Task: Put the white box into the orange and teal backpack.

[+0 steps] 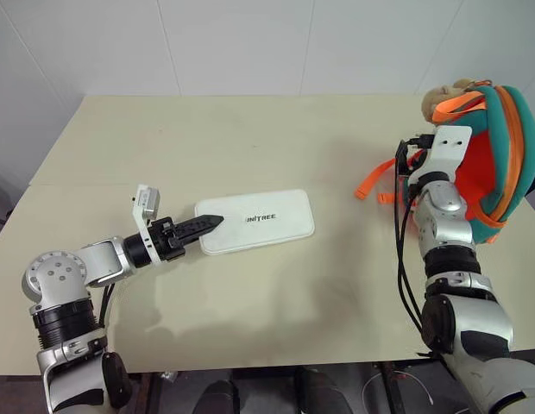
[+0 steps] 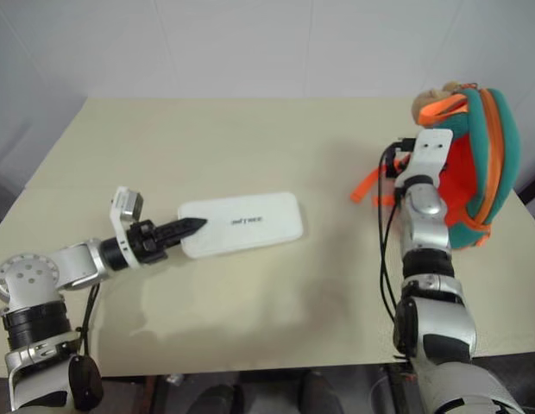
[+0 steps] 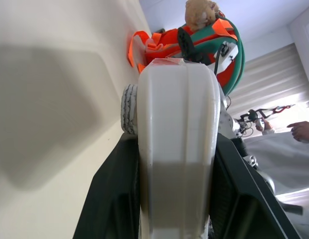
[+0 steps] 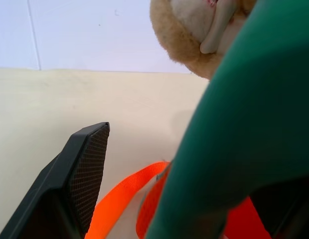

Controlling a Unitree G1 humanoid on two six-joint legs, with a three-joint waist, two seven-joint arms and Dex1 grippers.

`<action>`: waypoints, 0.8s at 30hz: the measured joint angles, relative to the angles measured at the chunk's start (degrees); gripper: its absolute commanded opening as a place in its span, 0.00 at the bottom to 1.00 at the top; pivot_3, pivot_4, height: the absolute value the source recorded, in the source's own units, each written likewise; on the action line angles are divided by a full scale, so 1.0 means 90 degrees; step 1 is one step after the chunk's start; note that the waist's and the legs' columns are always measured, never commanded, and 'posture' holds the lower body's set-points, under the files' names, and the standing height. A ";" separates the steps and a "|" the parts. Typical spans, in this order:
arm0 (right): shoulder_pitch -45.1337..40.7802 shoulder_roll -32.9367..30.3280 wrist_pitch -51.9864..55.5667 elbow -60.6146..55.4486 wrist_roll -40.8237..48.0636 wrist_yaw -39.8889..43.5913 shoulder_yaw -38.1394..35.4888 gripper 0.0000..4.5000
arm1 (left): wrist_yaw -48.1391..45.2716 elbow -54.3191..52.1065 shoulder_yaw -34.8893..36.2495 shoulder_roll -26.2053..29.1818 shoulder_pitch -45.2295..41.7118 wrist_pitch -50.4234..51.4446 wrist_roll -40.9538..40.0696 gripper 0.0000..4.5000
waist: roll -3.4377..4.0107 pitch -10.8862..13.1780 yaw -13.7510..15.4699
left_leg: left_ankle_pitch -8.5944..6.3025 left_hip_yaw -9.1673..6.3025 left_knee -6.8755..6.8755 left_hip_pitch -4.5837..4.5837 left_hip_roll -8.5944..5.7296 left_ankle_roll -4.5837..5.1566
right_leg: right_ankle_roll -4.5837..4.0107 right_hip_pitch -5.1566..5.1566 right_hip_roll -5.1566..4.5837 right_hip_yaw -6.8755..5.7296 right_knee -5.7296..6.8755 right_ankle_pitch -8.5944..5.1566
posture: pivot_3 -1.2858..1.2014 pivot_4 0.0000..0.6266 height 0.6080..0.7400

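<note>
The teal padded edge (image 4: 214, 134) is beside the black finger of my right gripper in the right wrist view, so my right gripper needs to close. Closing now would hold the orange and teal backpack.
The white box (image 1: 259, 220) is held above the table, lettering up. My left gripper (image 1: 207, 224) is shut on its left end; in the left wrist view the box (image 3: 177, 129) sits between the two black fingers (image 3: 112, 199). The orange and teal backpack (image 1: 500, 147) stands upright at the table's right edge, with a tan plush charm (image 1: 444, 95) at its top. My right gripper (image 1: 446, 129) is open right at the backpack's near side. In the right wrist view one black finger (image 4: 79, 184) stands apart from the teal padded edge (image 4: 244, 124), which reaches in beside it.
The beige table (image 1: 250, 129) meets a white wall at the back. An orange strap (image 1: 371, 183) trails on the tabletop left of the backpack. The left wrist view catches a person's hand (image 3: 301, 130) beyond the table.
</note>
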 measured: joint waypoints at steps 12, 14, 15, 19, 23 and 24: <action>-0.0476 -0.0031 -0.0376 0.0979 -0.0022 -0.0595 0.0004 0.27 | 0.0039 -0.0056 -0.0010 0.0070 0.0126 -0.0025 -0.0042 0.29 | 0.0001 0.0001 -0.0014 | 0.0002 0.0005 -0.0001 -0.0001 0.0001 -0.0004 | 0.0000 0.0000 0.0003 -0.0001 -0.0002 0.0000 | 0.52 0.24 1.00; -0.0481 -0.0070 -0.0385 0.0990 -0.0022 -0.0543 0.0013 0.14 | 0.0020 -0.0053 -0.0017 0.0135 0.0127 -0.0072 -0.0042 0.29 | 0.0001 0.0001 -0.0014 | 0.0002 0.0006 0.0000 0.0000 0.0001 -0.0004 | 0.0000 0.0000 0.0003 -0.0001 -0.0002 0.0000 | 0.52 0.24 1.00; -0.0495 -0.0083 -0.0386 0.0997 -0.0022 -0.0491 0.0019 0.11 | -0.0004 -0.0048 -0.0024 0.0161 0.0126 -0.0101 -0.0041 0.29 | 0.0001 0.0001 -0.0017 | 0.0002 0.0006 0.0000 0.0000 0.0001 -0.0005 | 0.0000 0.0000 0.0003 0.0000 -0.0002 0.0000 | 0.52 0.24 1.00; -0.0529 -0.0088 -0.0373 0.1004 0.0003 -0.0166 0.0028 0.11 | -0.0087 0.0044 -0.0089 0.0223 0.0123 -0.0214 -0.0034 0.29 | 0.0002 0.0001 -0.0032 | 0.0002 0.0007 0.0001 0.0000 0.0001 -0.0005 | 0.0000 0.0000 0.0003 -0.0001 -0.0001 0.0000 | 0.52 0.24 1.00; -0.0533 -0.0030 -0.0169 0.0780 0.0191 0.0689 0.0094 0.11 | -0.0192 0.0207 -0.0189 0.0418 0.0098 -0.0291 0.0011 0.29 | 0.0002 0.0001 -0.0097 | 0.0002 0.0006 -0.0001 0.0000 0.0003 -0.0005 | 0.0001 0.0000 0.0005 -0.0001 0.0000 0.0000 | 0.52 0.24 1.00; -0.0498 0.0023 -0.0025 0.0545 0.0281 0.0987 0.0137 0.11 | -0.0225 0.0242 -0.0210 0.0469 0.0079 -0.0292 0.0013 0.29 | 0.0004 0.0002 -0.0123 | 0.0002 0.0004 -0.0002 0.0000 0.0004 -0.0005 | 0.0002 0.0000 0.0006 0.0002 0.0001 0.0001 | 0.52 0.24 1.00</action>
